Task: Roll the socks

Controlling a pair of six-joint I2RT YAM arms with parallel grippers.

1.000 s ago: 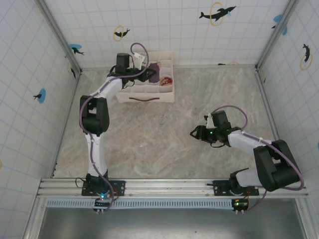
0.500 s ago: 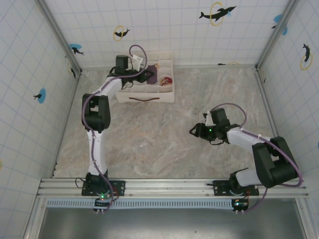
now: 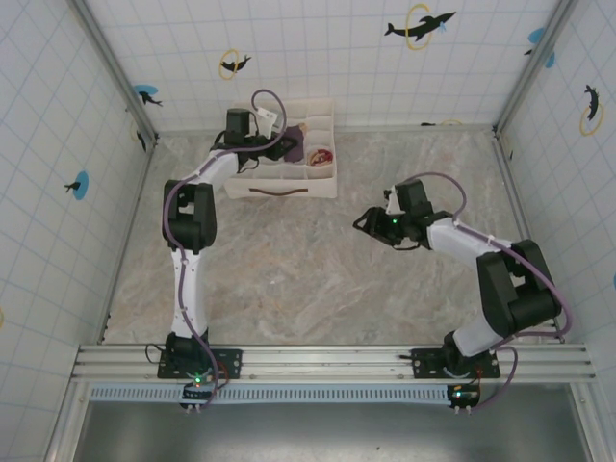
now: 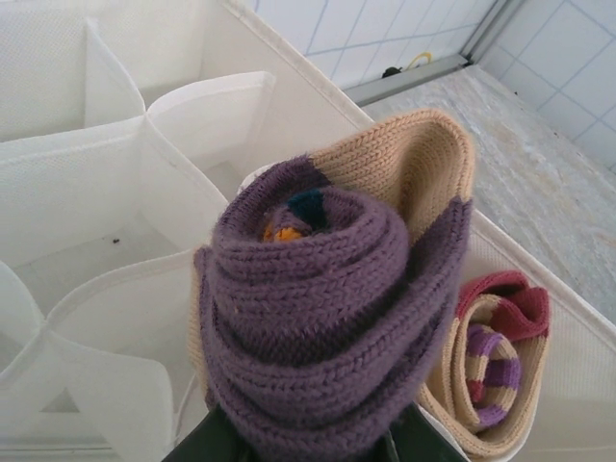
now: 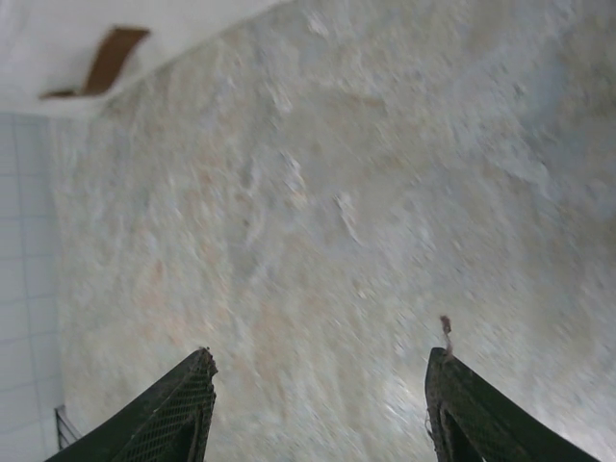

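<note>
I will next grab the organiser box's side rim (image 3: 335, 154) near the beige sock with my right gripper. That will leave a cell clear for the purple sock.
The purple sock (image 4: 327, 308) is rolled into a thick bundle with its tan toe folded at the back. My left gripper (image 4: 303, 443) is shut on it and holds it over the white organiser box (image 4: 115, 173). From above, the left gripper (image 3: 285, 146) and purple sock (image 3: 295, 144) sit over the middle of the box. The beige sock (image 4: 491, 356), rolled with red and purple stripes showing, lies in the cell to the right. It shows as the beige sock (image 3: 321, 154) in the top view. My right gripper (image 3: 364, 221) hangs open over bare table, and in the right wrist view nothing lies between the right gripper (image 5: 318, 385) fingers.
The organiser box (image 3: 279, 178) stands at the back of the marble table against the tiled wall, with a brown handle (image 3: 276, 191) on its front. Tiled walls close in the left, right and back sides.
My right gripper has moved up and to the left across the table, toward the box. The left gripper has stayed over the box with the purple sock.
</note>
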